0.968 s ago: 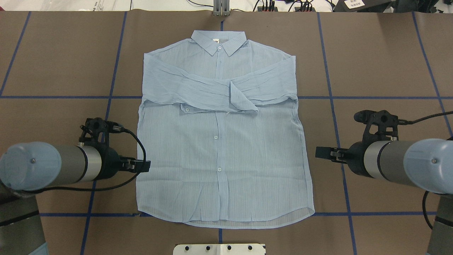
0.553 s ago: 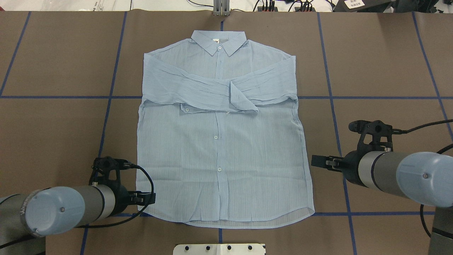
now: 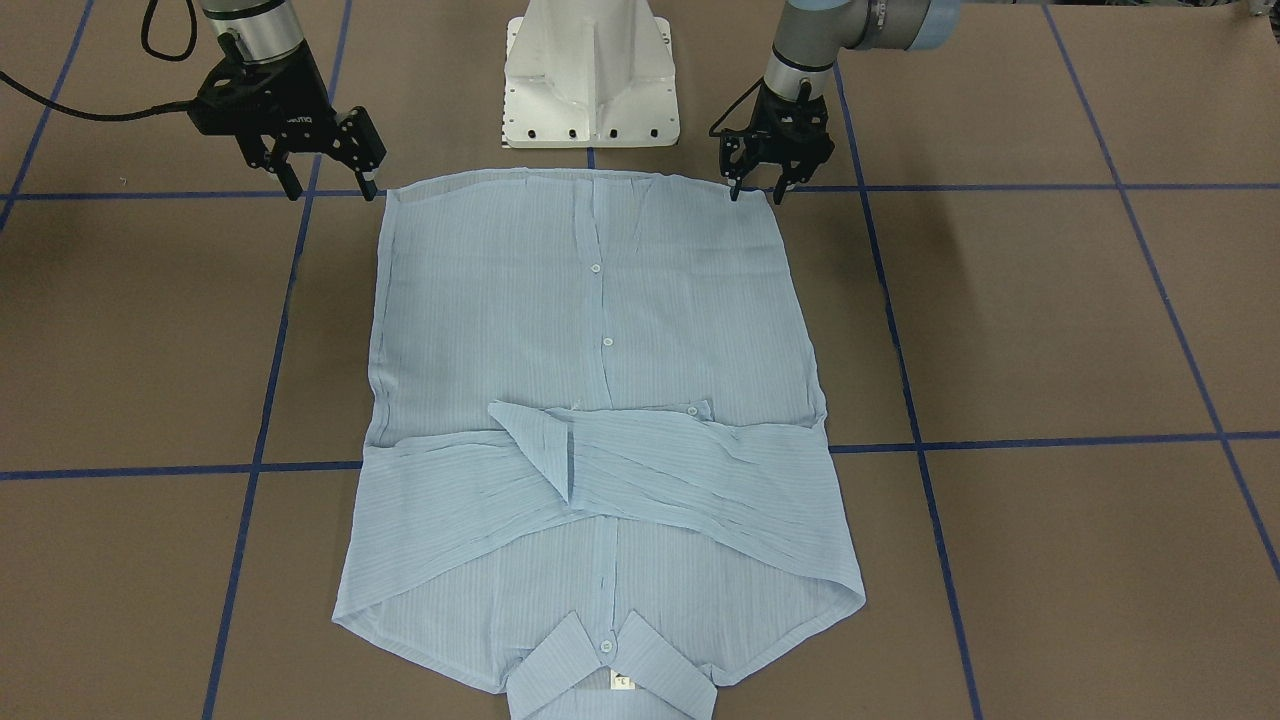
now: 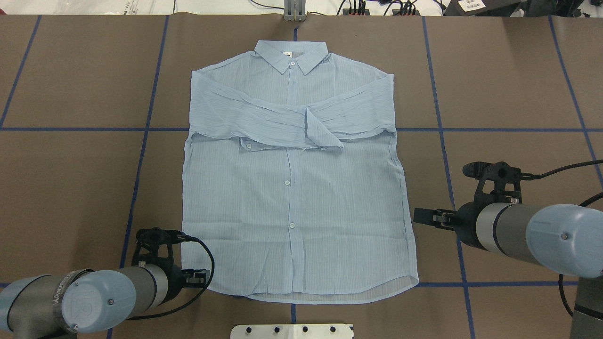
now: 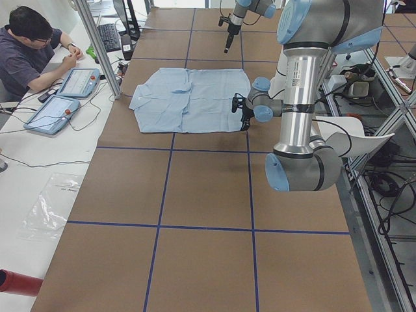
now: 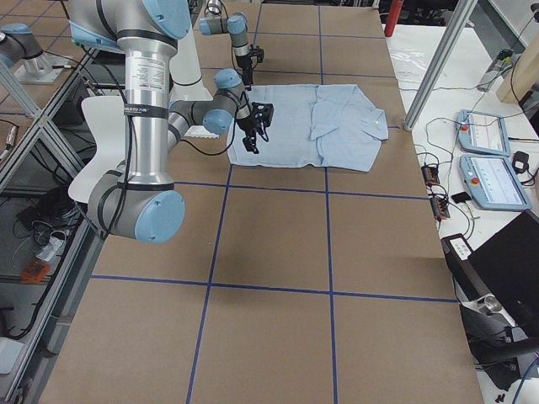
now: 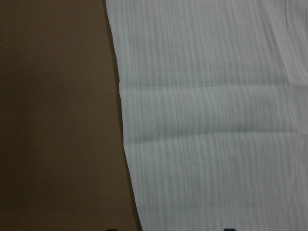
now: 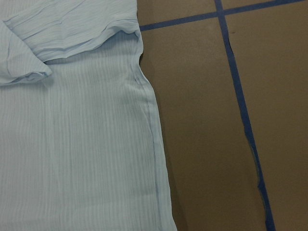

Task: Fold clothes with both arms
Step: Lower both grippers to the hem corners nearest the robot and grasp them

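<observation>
The shirt's lower half should be folded toward the collar (image 3: 654, 660) next, so my left gripper should grab the shirt by its hem corner (image 3: 756, 199).
The light-blue shirt (image 4: 297, 197) lies flat and buttoned on the brown table, collar (image 4: 291, 54) on the far side and both sleeves folded across the chest. My left gripper (image 4: 200, 278) is open and empty, low at the shirt's near-left hem corner; it also shows in the front-facing view (image 3: 758, 192). The left wrist view shows the shirt's side edge (image 7: 122, 144) between the jaws. My right gripper (image 4: 420, 215) is open and empty, just off the shirt's right side edge, above the hem; it also shows in the front-facing view (image 3: 332, 186).
The white pedestal base (image 3: 590, 70) stands just behind the hem. Blue tape lines (image 4: 141, 155) grid the table. A metal post (image 4: 294, 12) stands beyond the collar. An operator (image 5: 29, 49) sits with two tablets at the far end.
My left arm has swung back toward the robot along the shirt's left edge, from mid-body to the hem corner. My right gripper has shifted slightly nearer the shirt's edge. The shirt has not moved.
</observation>
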Action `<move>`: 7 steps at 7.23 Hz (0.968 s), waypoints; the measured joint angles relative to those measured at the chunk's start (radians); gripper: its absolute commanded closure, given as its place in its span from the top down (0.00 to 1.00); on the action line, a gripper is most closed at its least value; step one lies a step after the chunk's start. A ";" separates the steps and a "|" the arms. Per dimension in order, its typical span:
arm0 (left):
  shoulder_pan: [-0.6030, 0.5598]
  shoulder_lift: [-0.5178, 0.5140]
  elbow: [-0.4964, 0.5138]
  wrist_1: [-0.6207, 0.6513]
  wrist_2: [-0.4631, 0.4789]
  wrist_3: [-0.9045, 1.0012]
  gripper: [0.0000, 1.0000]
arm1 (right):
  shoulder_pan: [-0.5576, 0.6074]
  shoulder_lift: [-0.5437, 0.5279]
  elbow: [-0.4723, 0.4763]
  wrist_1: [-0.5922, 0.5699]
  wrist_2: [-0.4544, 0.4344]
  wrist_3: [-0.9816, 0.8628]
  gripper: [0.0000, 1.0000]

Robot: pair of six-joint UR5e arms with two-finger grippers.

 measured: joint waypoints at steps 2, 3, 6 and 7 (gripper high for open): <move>0.002 -0.004 0.006 0.002 0.000 -0.003 0.44 | 0.000 0.000 0.000 0.000 -0.005 0.000 1.00; 0.002 -0.002 0.006 0.002 0.000 -0.003 0.29 | -0.001 0.000 0.000 0.000 -0.006 0.000 1.00; -0.003 0.002 -0.001 0.002 0.000 -0.003 0.00 | -0.002 0.000 0.000 0.001 -0.006 0.000 1.00; -0.004 0.002 -0.005 0.002 0.001 -0.003 0.00 | -0.002 0.000 0.000 0.001 -0.006 0.000 1.00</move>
